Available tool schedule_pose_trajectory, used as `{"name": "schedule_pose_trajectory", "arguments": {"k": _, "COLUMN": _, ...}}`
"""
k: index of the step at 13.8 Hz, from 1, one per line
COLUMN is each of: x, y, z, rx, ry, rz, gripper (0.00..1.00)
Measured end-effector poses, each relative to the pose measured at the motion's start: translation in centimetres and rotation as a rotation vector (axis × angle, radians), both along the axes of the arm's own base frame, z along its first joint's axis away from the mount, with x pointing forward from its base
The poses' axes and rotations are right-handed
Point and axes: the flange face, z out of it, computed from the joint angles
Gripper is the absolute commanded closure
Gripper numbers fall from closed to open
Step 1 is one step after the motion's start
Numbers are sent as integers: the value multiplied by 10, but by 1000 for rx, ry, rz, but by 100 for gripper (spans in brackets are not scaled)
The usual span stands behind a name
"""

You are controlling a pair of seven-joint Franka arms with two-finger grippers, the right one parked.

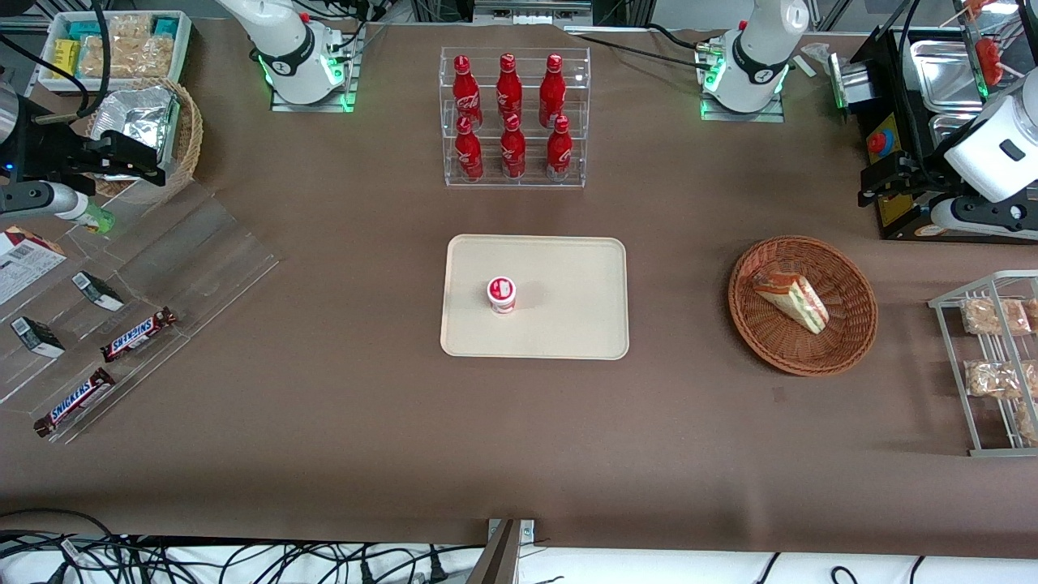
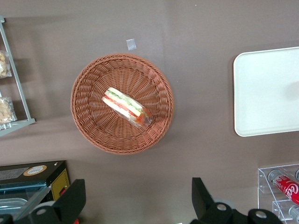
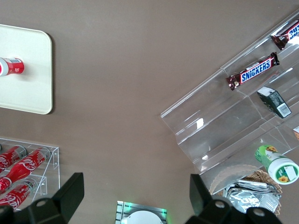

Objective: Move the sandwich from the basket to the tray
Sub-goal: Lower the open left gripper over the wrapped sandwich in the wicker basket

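Note:
My left gripper is going to pick up the sandwich by its crinkled wrapper end [image 1: 778, 283] next, to move it from the basket onto the cream tray [image 1: 568, 276].
The sandwich [image 1: 791, 300] [image 2: 127, 106], a wrapped wedge with red and green filling, lies in the reddish-brown wicker basket [image 1: 851, 276] [image 2: 91, 116]. The cream tray [image 1: 568, 276] [image 2: 266, 93] sits mid-table, toward the parked arm from the basket, and a small red-and-white cup [image 1: 502, 294] stands on it. My left gripper [image 1: 880, 180] [image 2: 138, 200] hangs high above the table, farther from the front camera than the basket. It is open, its black fingers [image 2: 74, 200] are wide apart, and only bare tabletop shows between them.
A clear rack of cola bottles [image 1: 513, 118] stands farther back than the tray. A wire rack with snack packets [image 1: 993, 365] sits beside the basket at the working arm's end. A black box with metal trays [image 1: 916, 122] is close to the gripper. Snickers bars on an acrylic stand [image 1: 122, 324] lie toward the parked arm's end.

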Motion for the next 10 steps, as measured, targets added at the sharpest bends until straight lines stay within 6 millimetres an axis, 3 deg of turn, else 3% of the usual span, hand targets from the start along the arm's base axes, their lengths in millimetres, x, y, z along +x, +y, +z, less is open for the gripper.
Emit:
{"name": "schedule_pose_trajectory", "arguments": {"k": 6, "x": 6, "y": 5, "z": -10, "rx": 47, "ry": 10, "rz": 28, "gripper": 0}}
{"name": "schedule_pose_trajectory", "arguments": {"k": 8, "x": 18, "y": 6, "z": -31, "rx": 59, "ry": 18, "rz": 96, "gripper": 0}}
{"name": "schedule_pose_trajectory", "arguments": {"k": 10, "x": 31, "y": 6, "z": -66, "rx": 67, "ry": 25, "rz": 180, "gripper": 0}}
